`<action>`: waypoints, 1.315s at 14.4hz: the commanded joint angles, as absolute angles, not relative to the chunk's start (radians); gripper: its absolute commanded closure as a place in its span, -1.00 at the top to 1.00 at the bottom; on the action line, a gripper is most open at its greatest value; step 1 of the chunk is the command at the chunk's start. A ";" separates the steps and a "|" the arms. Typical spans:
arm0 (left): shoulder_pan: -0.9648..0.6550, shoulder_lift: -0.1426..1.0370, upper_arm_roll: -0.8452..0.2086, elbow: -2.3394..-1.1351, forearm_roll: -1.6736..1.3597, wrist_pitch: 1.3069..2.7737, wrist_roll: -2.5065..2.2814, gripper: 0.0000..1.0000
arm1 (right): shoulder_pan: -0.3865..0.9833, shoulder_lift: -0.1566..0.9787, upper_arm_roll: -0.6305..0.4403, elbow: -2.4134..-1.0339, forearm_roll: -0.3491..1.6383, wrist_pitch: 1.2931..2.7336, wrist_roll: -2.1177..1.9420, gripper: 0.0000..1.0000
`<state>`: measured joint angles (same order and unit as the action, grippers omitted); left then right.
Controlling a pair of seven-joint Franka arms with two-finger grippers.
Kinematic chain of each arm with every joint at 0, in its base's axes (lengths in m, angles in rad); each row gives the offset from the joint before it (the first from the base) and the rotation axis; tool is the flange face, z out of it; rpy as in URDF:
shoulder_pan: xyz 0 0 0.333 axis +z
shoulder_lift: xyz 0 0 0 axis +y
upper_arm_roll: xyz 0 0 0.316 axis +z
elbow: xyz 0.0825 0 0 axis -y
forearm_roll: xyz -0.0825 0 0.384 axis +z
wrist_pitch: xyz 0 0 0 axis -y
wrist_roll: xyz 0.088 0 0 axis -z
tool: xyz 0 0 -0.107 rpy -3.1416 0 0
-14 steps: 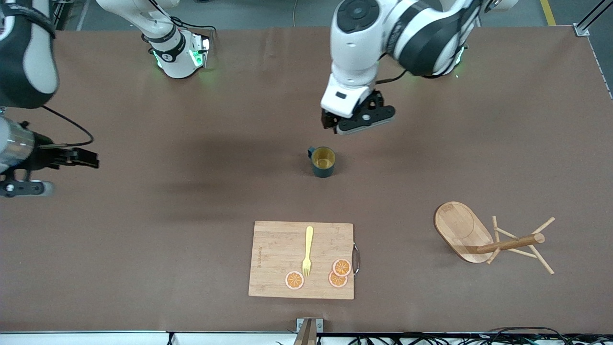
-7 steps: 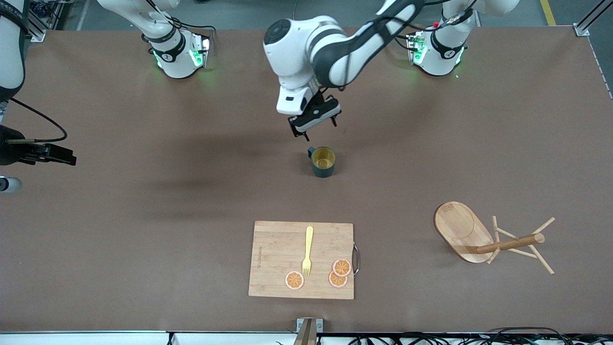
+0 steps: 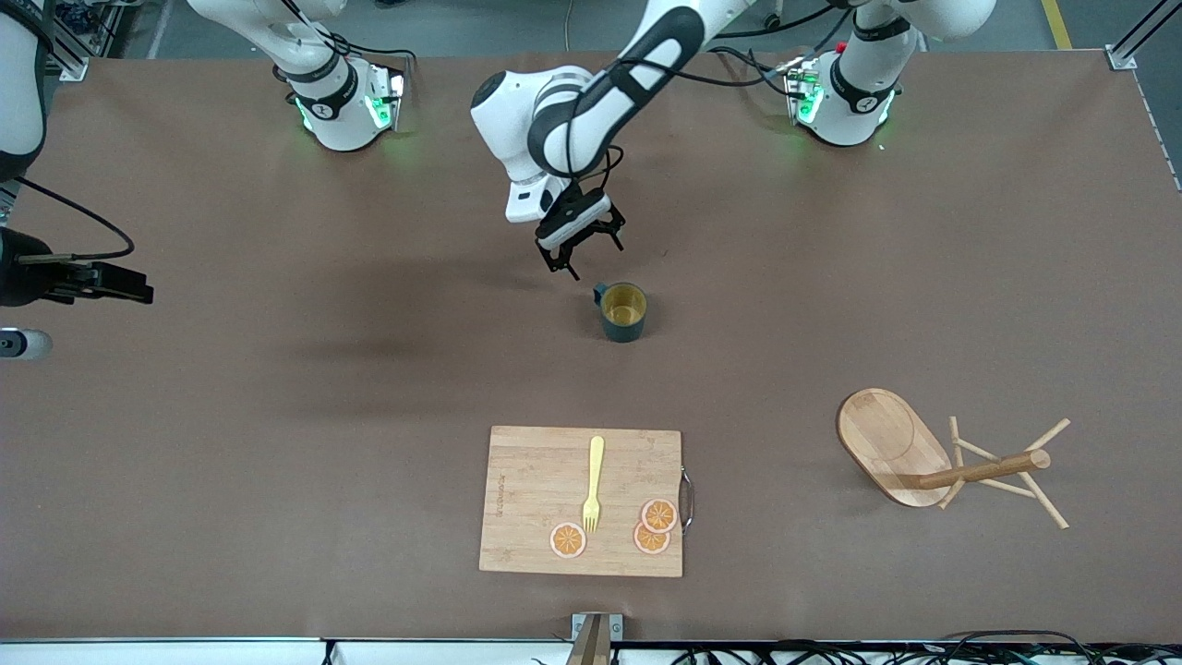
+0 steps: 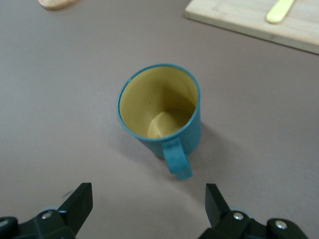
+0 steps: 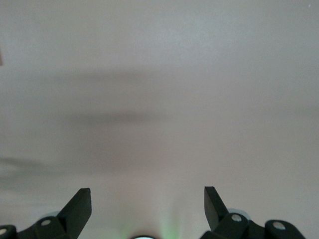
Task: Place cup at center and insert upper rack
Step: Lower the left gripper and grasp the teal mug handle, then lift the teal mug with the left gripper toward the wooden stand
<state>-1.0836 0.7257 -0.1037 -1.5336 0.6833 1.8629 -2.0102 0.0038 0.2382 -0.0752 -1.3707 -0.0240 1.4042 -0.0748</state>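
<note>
I will next grab the cup by its handle (image 3: 599, 294) with my left gripper, so that the cup can hang on the upper rack (image 3: 923, 462).
The cup (image 3: 624, 312), dark teal with a yellowish inside, stands upright and empty near the table's middle. Its handle (image 3: 599, 294) points toward my left gripper (image 3: 580, 254), which hangs open over bare table just beside the cup. In the left wrist view the cup (image 4: 160, 112) sits ahead of the open left gripper (image 4: 149, 199), not touching it. The upper rack (image 3: 923, 462), a wooden mug tree, stands upright toward the left arm's end, nearer the front camera. My right gripper (image 3: 138, 284) waits open and empty at the right arm's end, facing bare table (image 5: 148, 199).
A wooden cutting board (image 3: 582, 501) lies nearer the front camera than the cup, with a yellow fork (image 3: 593, 482) and three orange slices (image 3: 657, 515) on it. The board's corner (image 4: 259, 20) shows in the left wrist view.
My left gripper has swung toward the right arm's end and come down close to the cup's handle. The right gripper shifted slightly. The cup and the rack have not moved.
</note>
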 commanded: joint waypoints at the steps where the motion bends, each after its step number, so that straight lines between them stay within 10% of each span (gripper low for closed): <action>1: -1.201 0.828 0.026 -1.447 0.690 1.868 -2.074 0.99 | -0.009 0.215 -0.072 -1.374 -0.026 1.374 -0.080 1.00; 8: -1.267 0.916 0.146 -1.376 0.692 1.905 -2.141 0.71 | -0.006 0.167 -0.069 -1.382 -0.026 1.348 -0.078 1.00; 19: -1.267 0.948 0.158 -1.374 0.690 1.905 -2.138 -0.51 | 0.003 0.006 -0.067 -1.515 -0.025 1.370 -0.080 1.00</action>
<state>-1.2529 0.9345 0.1420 -1.3973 0.6838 1.9076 -2.1317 0.0033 0.0856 -0.0736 -1.4287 -0.0239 1.3493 -0.0748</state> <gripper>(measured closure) 0.665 0.000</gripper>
